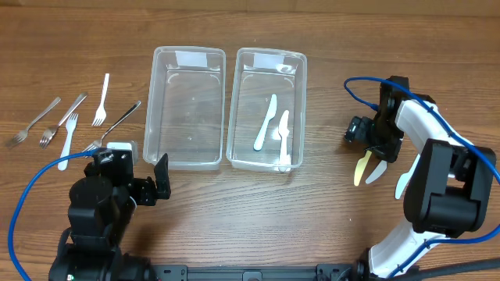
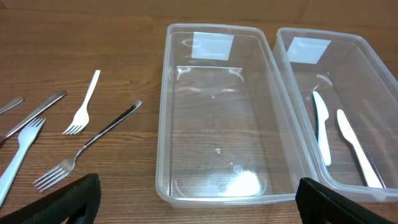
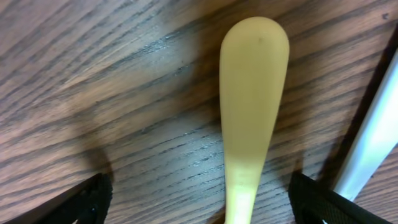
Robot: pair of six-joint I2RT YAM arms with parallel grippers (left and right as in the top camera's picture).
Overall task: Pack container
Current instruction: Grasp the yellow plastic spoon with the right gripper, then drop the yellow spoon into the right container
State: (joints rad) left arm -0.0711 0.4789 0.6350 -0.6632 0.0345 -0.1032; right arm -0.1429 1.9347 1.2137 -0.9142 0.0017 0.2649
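Note:
Both fingertips reach their tabletop shadows on either side of the yellow utensil's neck (image 1: 366, 158) (image 3: 241, 186), so my right gripper will close on it.
Two clear plastic containers stand side by side. The left container (image 1: 151, 109) (image 2: 163, 124) is empty. In the right container (image 1: 303, 101) (image 2: 292, 106) lie two pale plastic knives (image 1: 264, 123) (image 1: 283, 133) (image 2: 321, 130). My right gripper (image 1: 373, 150) (image 3: 199, 208) is open, low over a yellow plastic utensil (image 1: 360, 169) (image 3: 252, 112) on the table. Its jaws stand on either side of the utensil, apart from it. My left gripper (image 1: 131, 168) (image 2: 199, 205) is open and holds nothing, just in front of the left container's near end.
Several metal and white plastic forks (image 1: 70, 121) (image 2: 87, 146) lie spread on the table left of the containers. Two white plastic utensils (image 1: 376, 172) (image 1: 401, 186) lie beside the yellow one, one showing at the right edge (image 3: 373, 143) of the right wrist view.

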